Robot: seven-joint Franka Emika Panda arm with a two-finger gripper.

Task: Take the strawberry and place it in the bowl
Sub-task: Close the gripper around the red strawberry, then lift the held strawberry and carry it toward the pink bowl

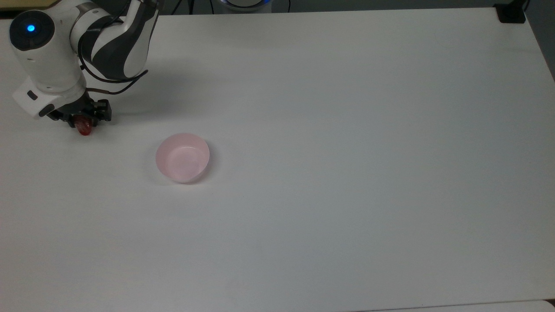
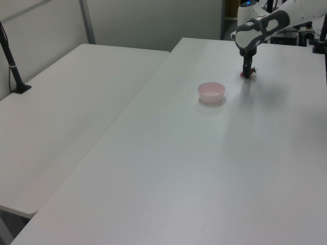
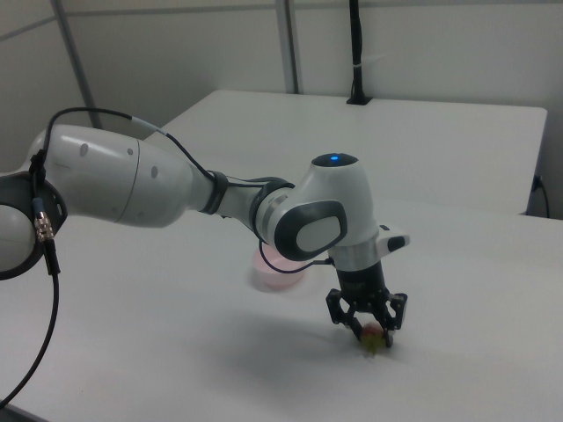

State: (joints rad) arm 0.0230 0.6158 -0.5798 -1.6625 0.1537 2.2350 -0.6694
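Note:
My gripper needs to put the strawberry in the bowl point(image 2: 211, 92), so next it will grab the small red strawberry by its plump red body point(image 2: 243, 75).
The strawberry point(image 1: 83, 128) lies on the white table point(image 1: 347, 173) at the top view's far left, red with its cap end under the gripper. My gripper point(image 1: 85, 121) is down at table height, closed on the fruit, one finger on each side. In the right view the strawberry point(image 3: 373, 335) shows between the black fingers point(image 3: 339, 315) of the gripper point(image 3: 368, 330). The left view has the gripper point(image 2: 248, 75) at the far end of the table, over a red speck of strawberry point(image 2: 243, 75). The pale pink bowl point(image 1: 182, 157) stands empty, to the right of the fruit and nearer the camera in the top view; it shows again point(image 2: 211, 92) point(image 3: 273, 272).
A black clamp point(image 1: 511, 13) sits at the table's far right corner in the top view. A second white table point(image 2: 76, 102) adjoins on the left view's left, with a black post point(image 2: 10, 56) on it. The arm's white links point(image 3: 132, 185) stretch across the right view's left.

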